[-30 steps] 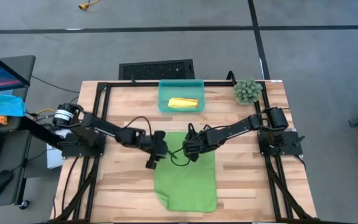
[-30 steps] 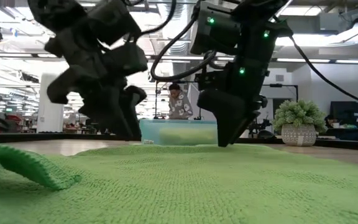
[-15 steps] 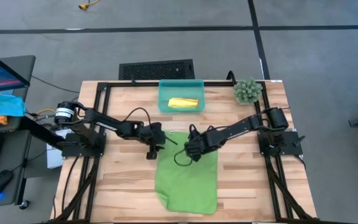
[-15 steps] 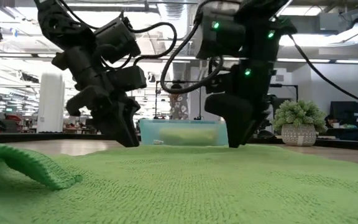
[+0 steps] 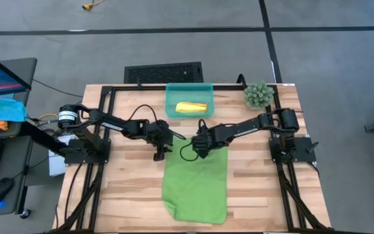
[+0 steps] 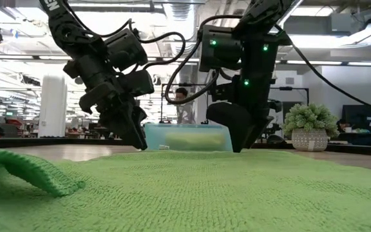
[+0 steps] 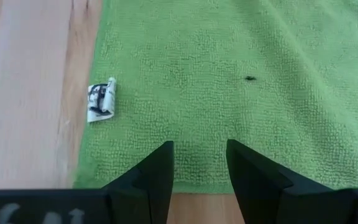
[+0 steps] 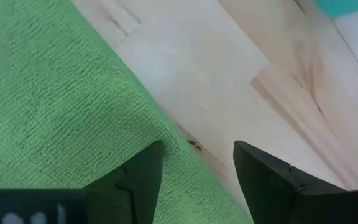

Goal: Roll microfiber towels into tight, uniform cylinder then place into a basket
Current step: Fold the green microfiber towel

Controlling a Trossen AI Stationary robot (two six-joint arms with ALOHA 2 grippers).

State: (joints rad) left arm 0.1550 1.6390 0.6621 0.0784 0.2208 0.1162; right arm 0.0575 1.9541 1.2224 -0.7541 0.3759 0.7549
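Note:
My right gripper should next close and press down on the green towel (image 5: 195,184) near its labeled edge (image 5: 183,140), then slide it toward the basket, so that the towel can be laid straight for a tight roll.
The lime green towel (image 5: 195,184) lies spread flat on the table, its near left corner (image 6: 37,174) folded over. The yellow towel (image 5: 191,107) lies rolled inside the teal basket (image 5: 189,88) at the far edge. My left gripper (image 7: 199,163) is open, pointing down over the green towel's far edge near its left corner and the white label (image 7: 100,101). My right gripper (image 8: 197,165) is open over the same far edge farther right, and the edge runs between its fingers. In the low view both grippers (image 6: 137,142) (image 6: 237,145) hang low over the towel's far end.
A small potted plant (image 5: 258,95) stands at the far right corner. A black vented panel (image 5: 163,73) lies beyond the table's far edge. Black frame rails (image 5: 106,130) run along the table's sides. Bare wood lies left and right of the green towel.
Both grippers have moved toward the table's far edge, from over the green towel's upper part to its far edge. The left one swung the farther of the two. The towel has stayed where it was.

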